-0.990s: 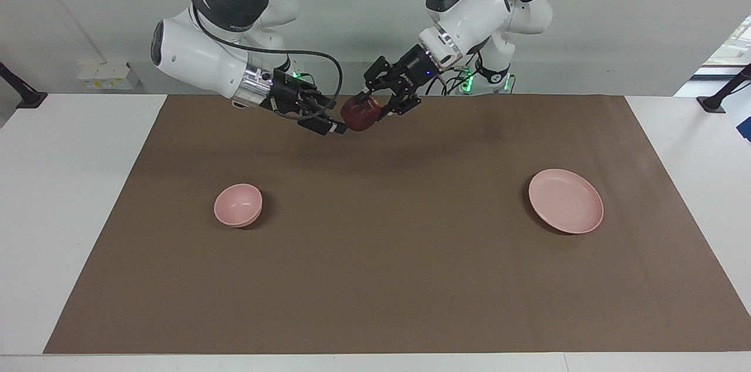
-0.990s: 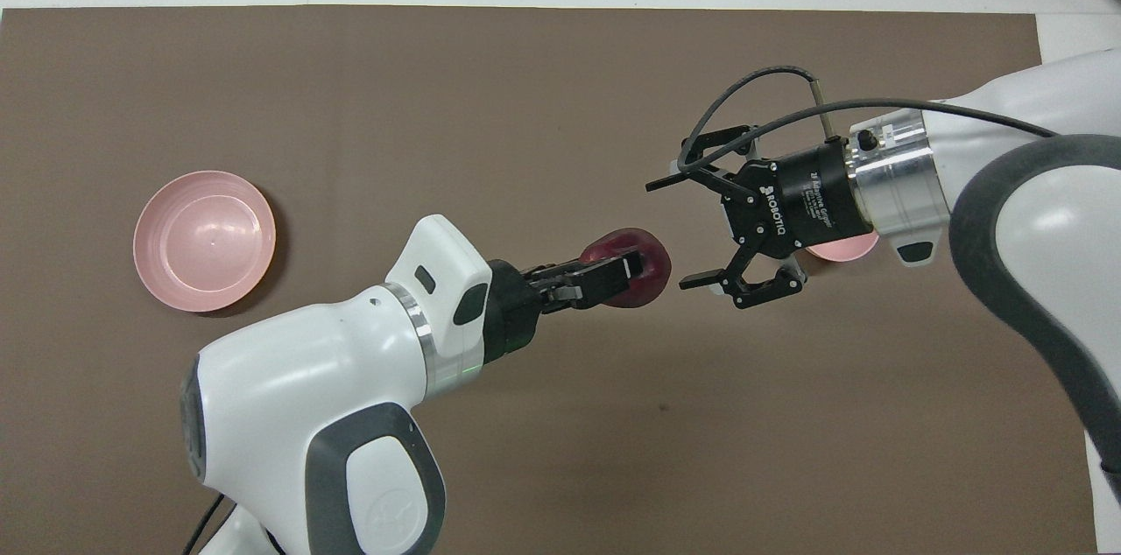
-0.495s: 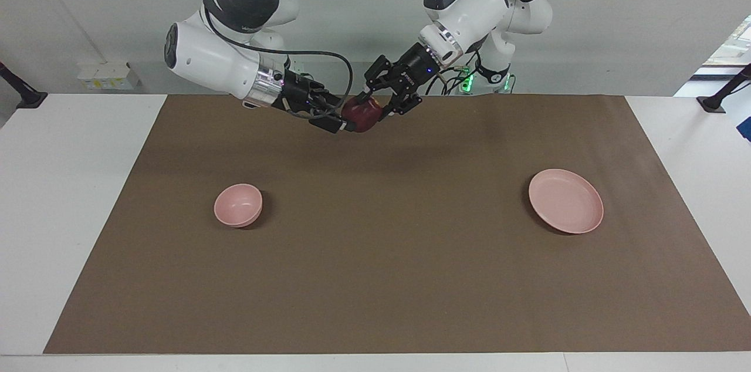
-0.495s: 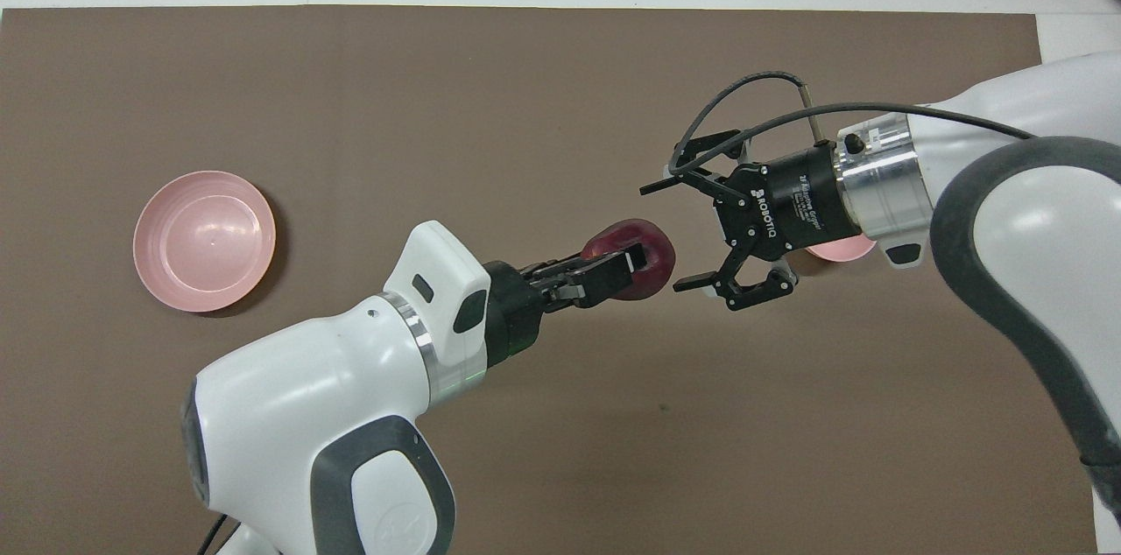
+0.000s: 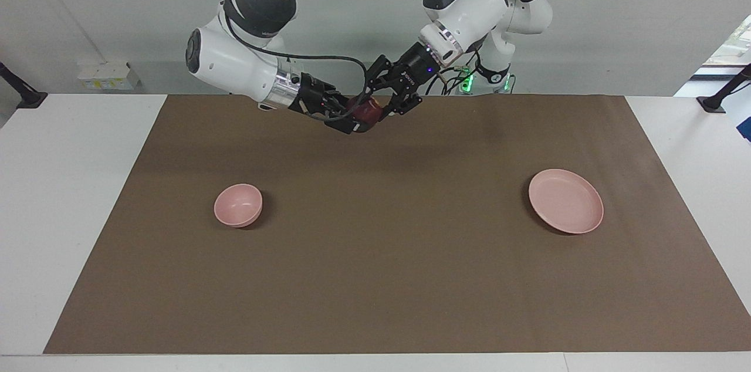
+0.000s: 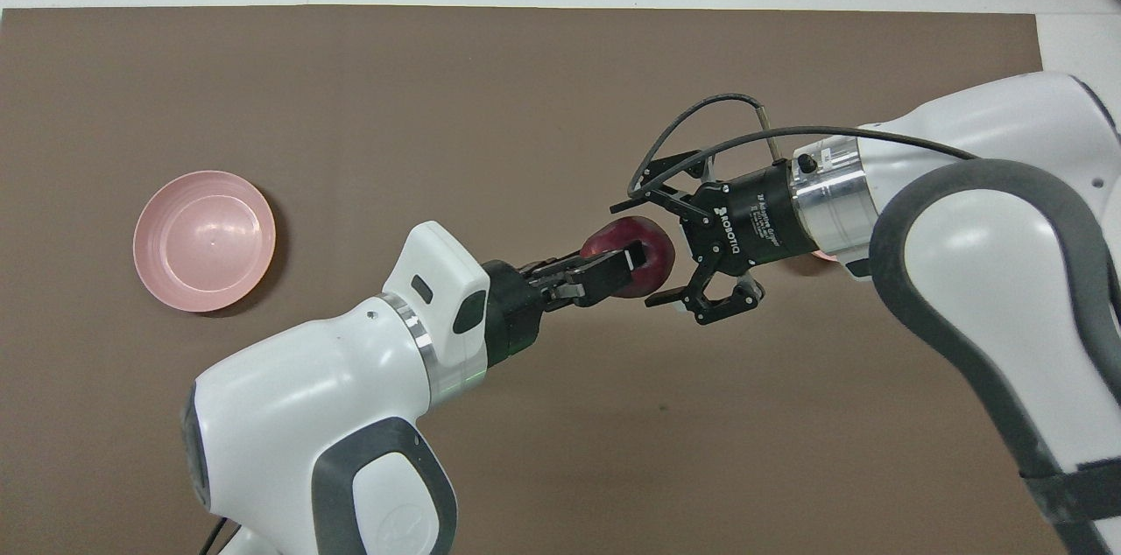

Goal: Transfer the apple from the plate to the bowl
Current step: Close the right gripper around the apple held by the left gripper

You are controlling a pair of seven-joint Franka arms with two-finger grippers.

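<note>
The apple's bare half (image 6: 659, 249) should be grabbed next by my right gripper to move the apple, since my left gripper's fingers already cover a side of it.
The dark red apple (image 5: 367, 111) (image 6: 646, 242) hangs in the air over the brown mat, between the two arms. My left gripper (image 5: 375, 109) (image 6: 626, 266) is shut on the apple. My right gripper (image 5: 354, 118) (image 6: 632, 254) is open, with one finger on each side of the apple; I cannot tell whether they touch it. The pink plate (image 5: 565, 200) (image 6: 203, 240) lies bare toward the left arm's end. The pink bowl (image 5: 237, 205) stands toward the right arm's end. In the overhead view the right arm's wrist covers the bowl almost wholly.
A brown mat (image 5: 387, 254) covers most of the white table (image 5: 70, 196). A black cable (image 6: 701, 122) loops over the right wrist.
My right gripper has moved toward the apple, and its open fingers now stand around it. My left gripper has kept its grip and barely shifted.
</note>
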